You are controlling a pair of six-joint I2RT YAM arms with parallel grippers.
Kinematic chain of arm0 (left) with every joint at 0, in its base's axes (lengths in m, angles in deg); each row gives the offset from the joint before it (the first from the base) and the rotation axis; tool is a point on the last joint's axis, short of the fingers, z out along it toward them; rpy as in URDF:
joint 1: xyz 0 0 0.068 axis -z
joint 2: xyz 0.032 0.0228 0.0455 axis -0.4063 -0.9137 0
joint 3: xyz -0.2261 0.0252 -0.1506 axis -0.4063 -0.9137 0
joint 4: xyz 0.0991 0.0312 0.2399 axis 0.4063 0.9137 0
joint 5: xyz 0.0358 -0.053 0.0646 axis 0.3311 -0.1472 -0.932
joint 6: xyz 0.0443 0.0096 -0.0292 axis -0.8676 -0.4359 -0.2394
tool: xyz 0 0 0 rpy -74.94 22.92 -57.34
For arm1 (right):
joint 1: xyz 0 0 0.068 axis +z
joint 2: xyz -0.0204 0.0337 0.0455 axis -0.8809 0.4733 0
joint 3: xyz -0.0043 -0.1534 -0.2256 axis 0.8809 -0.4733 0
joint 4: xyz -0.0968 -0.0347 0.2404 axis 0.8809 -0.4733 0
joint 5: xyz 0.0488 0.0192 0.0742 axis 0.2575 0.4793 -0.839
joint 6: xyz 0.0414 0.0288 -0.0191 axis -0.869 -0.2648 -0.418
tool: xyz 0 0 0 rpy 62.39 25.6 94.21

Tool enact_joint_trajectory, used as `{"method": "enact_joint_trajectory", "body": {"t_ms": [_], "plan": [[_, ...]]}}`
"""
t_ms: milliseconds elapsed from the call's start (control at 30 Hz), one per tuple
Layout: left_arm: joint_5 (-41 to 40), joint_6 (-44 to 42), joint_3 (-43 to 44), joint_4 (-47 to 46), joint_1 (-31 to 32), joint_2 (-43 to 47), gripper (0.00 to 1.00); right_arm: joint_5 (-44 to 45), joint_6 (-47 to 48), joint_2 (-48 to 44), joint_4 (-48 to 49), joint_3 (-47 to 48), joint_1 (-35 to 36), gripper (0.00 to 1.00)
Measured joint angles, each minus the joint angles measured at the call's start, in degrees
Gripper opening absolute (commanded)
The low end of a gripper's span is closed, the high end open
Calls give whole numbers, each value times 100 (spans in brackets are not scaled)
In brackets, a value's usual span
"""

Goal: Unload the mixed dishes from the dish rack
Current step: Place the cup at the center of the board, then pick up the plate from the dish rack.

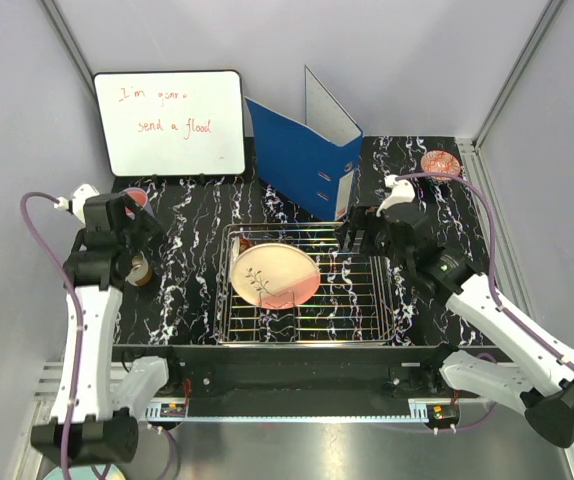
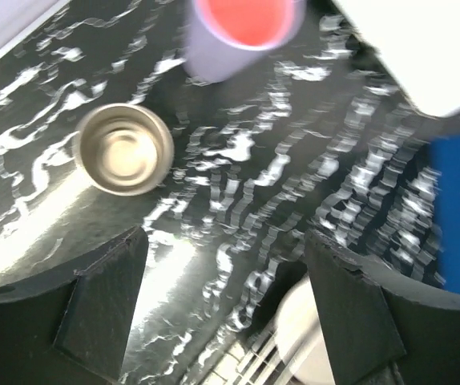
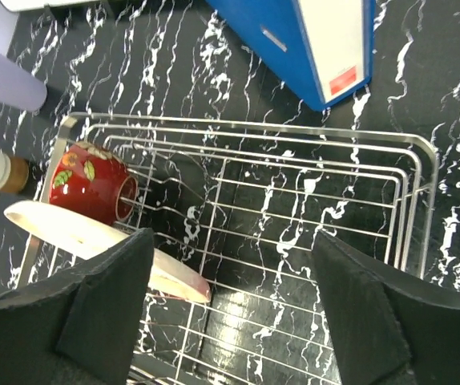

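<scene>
My right gripper will next hold the cream-and-pink plate (image 1: 274,274) by its edge beside the empty wires, so the plate's opposite edge stays free for my left gripper.
The silver wire dish rack (image 1: 355,292) sits mid-table. The cream-and-pink plate (image 1: 274,274) leans in its left half, with a small red-patterned bowl (image 1: 242,243) behind it. In the right wrist view the rack (image 3: 410,200), the bowl (image 3: 90,183) and the plate's edge (image 3: 78,233) show. My right gripper (image 1: 362,235) (image 3: 230,313) is open and empty above the rack's bare right half. My left gripper (image 1: 132,228) (image 2: 226,305) is open and empty over the table left of the rack. A lavender cup (image 2: 242,36) and a cream-brown cup (image 2: 126,150) stand on the table ahead of it.
A blue ring binder (image 1: 302,160) stands behind the rack, beside a whiteboard (image 1: 172,122). Another red-patterned bowl (image 1: 440,162) lies at the far right corner. The lavender cup (image 1: 137,198) and the cream-brown cup (image 1: 140,268) stand near the table's left edge.
</scene>
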Motion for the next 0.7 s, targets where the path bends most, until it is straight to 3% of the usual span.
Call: {"method": "enact_joint_trajectory", "body": {"t_ms": [200,300,533,700], "plan": [[348,20,-140,-107,702,1043,83,-911,341,280,96,-2,-4,67],[682,0,-334,-229,1014,1086,82,-1432,557,251,243,-101,-7,70],[1237,-291,-649,-343,1862,216,83,-2258,1123,144,546,-339,-2,71],[1370,-382,-658,-474,2033,184,83,-2741,1392,201,752,-457,83,68]]}}
